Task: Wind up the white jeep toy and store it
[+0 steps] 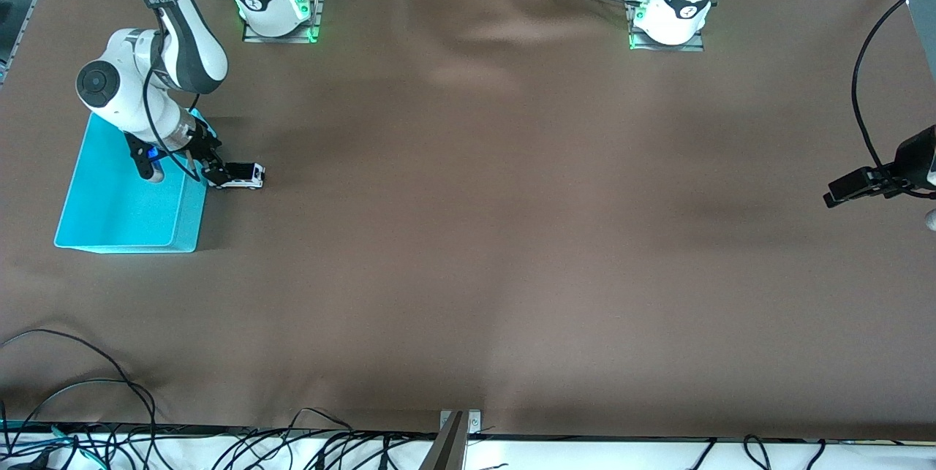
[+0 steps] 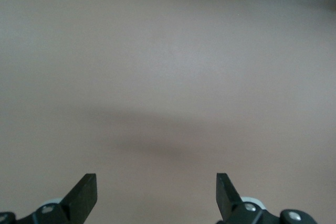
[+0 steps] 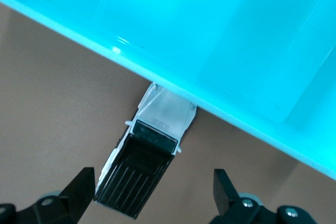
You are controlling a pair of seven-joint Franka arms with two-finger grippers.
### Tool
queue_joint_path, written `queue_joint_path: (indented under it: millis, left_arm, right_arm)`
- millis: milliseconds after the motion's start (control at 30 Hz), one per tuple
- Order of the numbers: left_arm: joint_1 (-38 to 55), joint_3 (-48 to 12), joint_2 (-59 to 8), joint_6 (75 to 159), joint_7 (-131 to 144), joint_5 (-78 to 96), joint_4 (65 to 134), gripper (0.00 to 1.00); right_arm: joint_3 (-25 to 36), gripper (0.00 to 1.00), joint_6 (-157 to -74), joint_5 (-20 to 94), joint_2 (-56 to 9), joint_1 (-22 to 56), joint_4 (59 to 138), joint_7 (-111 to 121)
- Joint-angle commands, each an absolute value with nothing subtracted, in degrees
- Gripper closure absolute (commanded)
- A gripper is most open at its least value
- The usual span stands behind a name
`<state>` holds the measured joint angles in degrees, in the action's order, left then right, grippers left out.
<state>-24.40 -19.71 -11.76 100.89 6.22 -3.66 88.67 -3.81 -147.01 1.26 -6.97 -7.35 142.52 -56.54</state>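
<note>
My right gripper should move down first and then close on the jeep. My fingers are above the jeep's black roof [image 1: 242,170], so they would miss the jeep if I closed now.
The white jeep toy [image 1: 245,176] with a black ribbed roof stands on the brown table, its nose against the outer wall of the cyan bin [image 1: 110,199]. In the right wrist view the jeep [image 3: 144,153] lies between my spread fingers, close to one of them, touching the bin's rim [image 3: 220,109]. My right gripper [image 1: 216,172] is open, low over the jeep beside the bin. My left gripper [image 1: 841,194] is open and empty, waiting over the table at the left arm's end; its wrist view shows only bare cloth between the fingertips [image 2: 84,192].
The bin is empty inside [image 3: 210,30]. The brown cloth [image 1: 468,236] covers the whole table. Cables [image 1: 110,426] lie along the table edge nearest the front camera.
</note>
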Motion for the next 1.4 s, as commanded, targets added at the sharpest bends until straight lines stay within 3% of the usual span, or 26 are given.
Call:
queue_joint_path:
  millis: [0, 1100, 1167, 1367]
  left_arm:
    - [-24.3, -19.7, -12.0, 99.8, 5.3, -2.0, 87.6, 0.0]
    - [-24.3, -19.9, -12.1, 99.8, 5.3, -2.0, 87.6, 0.0]
    - [-24.3, -19.9, -12.1, 99.8, 5.3, -2.1, 87.6, 0.0]
    - [-24.3, -19.9, -12.1, 99.8, 5.3, -2.1, 87.6, 0.0]
  right_arm:
    - [-4.2, 0.0, -150.9, 1.6, -7.7, -7.3, 144.1, -60.8]
    - [-4.3, 0.0, -157.1, 1.6, -13.5, -5.2, 143.9, -69.5]
    - [-4.3, 0.04, -157.1, 1.7, -13.4, -5.2, 143.9, -69.6]
    - [-4.2, 0.3, -157.0, 1.7, -13.0, -5.2, 143.8, -73.0]
